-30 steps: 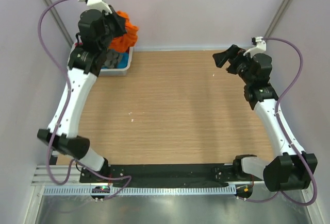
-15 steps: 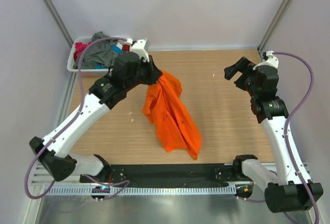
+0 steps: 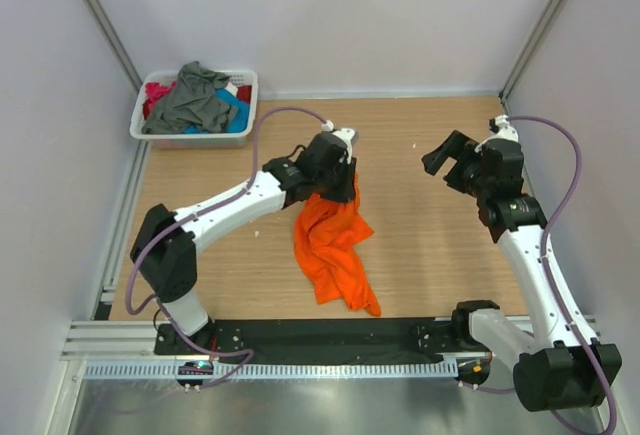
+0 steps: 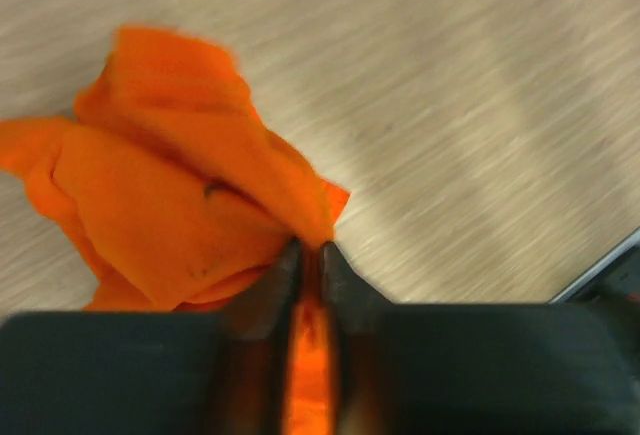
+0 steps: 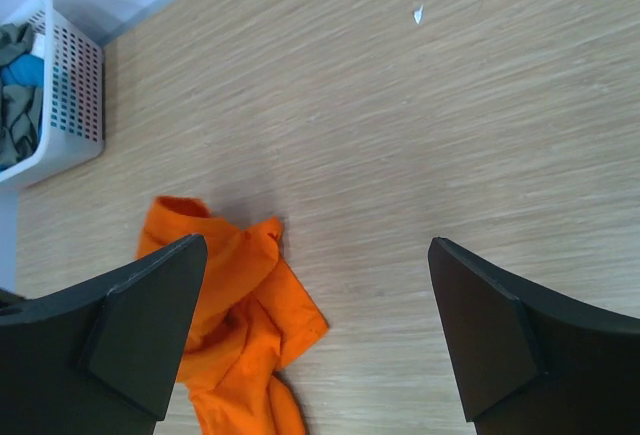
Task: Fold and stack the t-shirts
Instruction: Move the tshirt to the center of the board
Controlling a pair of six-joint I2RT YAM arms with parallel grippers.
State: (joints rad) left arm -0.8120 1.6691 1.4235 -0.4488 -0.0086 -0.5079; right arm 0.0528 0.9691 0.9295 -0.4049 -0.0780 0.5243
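My right gripper grabs the orange t-shirt near its lifted top edge (image 3: 356,202) (image 5: 256,245) next, so my left gripper is free to spread it for folding.
A bright orange t-shirt (image 3: 331,245) lies crumpled on the wooden table, its top edge lifted. My left gripper (image 3: 346,187) pinches that top edge. In the left wrist view the jaws of the left gripper (image 4: 311,250) stand almost together with orange cloth (image 4: 170,205) between them. My right gripper (image 3: 441,156) hovers to the right of the shirt, open and holding nothing. Through the right gripper (image 5: 315,245) the orange t-shirt (image 5: 235,325) shows on the table below. More t-shirts, dark grey (image 3: 195,100), teal-blue (image 3: 236,115) and red-pink (image 3: 157,92), are piled in the basket.
A white plastic laundry basket (image 3: 190,136) stands at the table's back left corner; the basket (image 5: 72,105) also shows in the right wrist view. A black rail (image 3: 330,333) runs along the near edge. Grey walls close in on three sides.
My left arm carried the orange t-shirt from the basket out over the table and lowered it, so most of it now rests crumpled on the wood. The right gripper shifted slightly down and toward the near edge.
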